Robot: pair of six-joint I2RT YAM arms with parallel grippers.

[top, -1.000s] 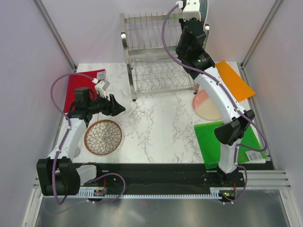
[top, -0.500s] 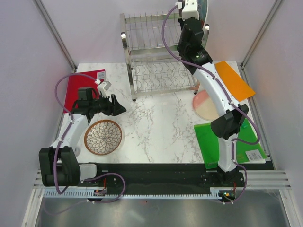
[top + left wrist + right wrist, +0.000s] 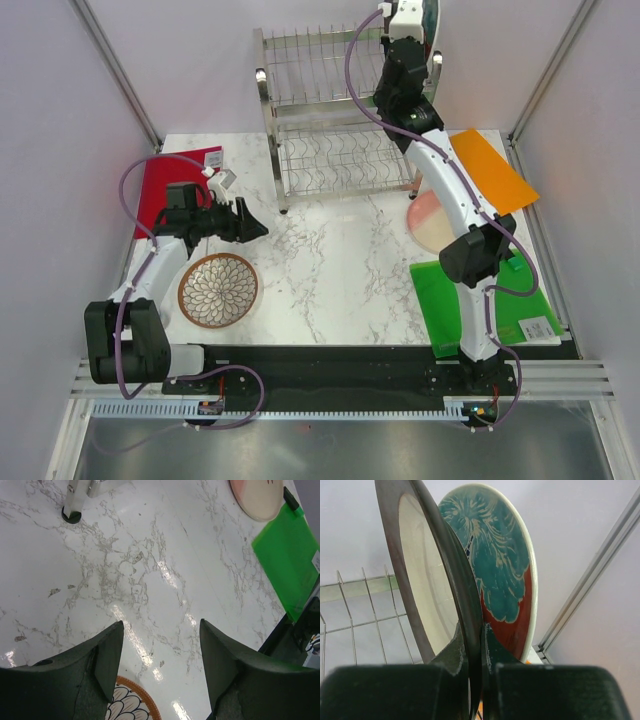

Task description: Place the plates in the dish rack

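My right gripper is ready to release the dark-rimmed plate with the cream centre, which is upright against the red plate and so would stay in the dish rack (image 3: 330, 130).
My right gripper (image 3: 472, 630) is shut on the thin dark rim of the cream-centred plate (image 3: 427, 585), held upright on edge. Just behind it stands the red plate with the teal flower (image 3: 502, 565). In the top view this gripper (image 3: 405, 28) is high over the right end of the dish rack (image 3: 330, 130), whose wires (image 3: 360, 600) show to the left of the plate. My left gripper (image 3: 256, 228) hangs open over bare marble, above the brown petal plate (image 3: 218, 290), whose edge (image 3: 132, 705) shows between my fingers. The pink-and-cream plate (image 3: 435, 222) lies flat, right of centre.
A red board (image 3: 165, 185) lies at the left under my left arm, an orange board (image 3: 490, 170) at the far right, and a green board (image 3: 480, 300) at the near right. The rack's foot (image 3: 75, 510) stands on the marble ahead of my left gripper.
My right arm has stretched a little farther back with the dark-rimmed plate, over the rack's upper tier. My left arm has barely shifted.
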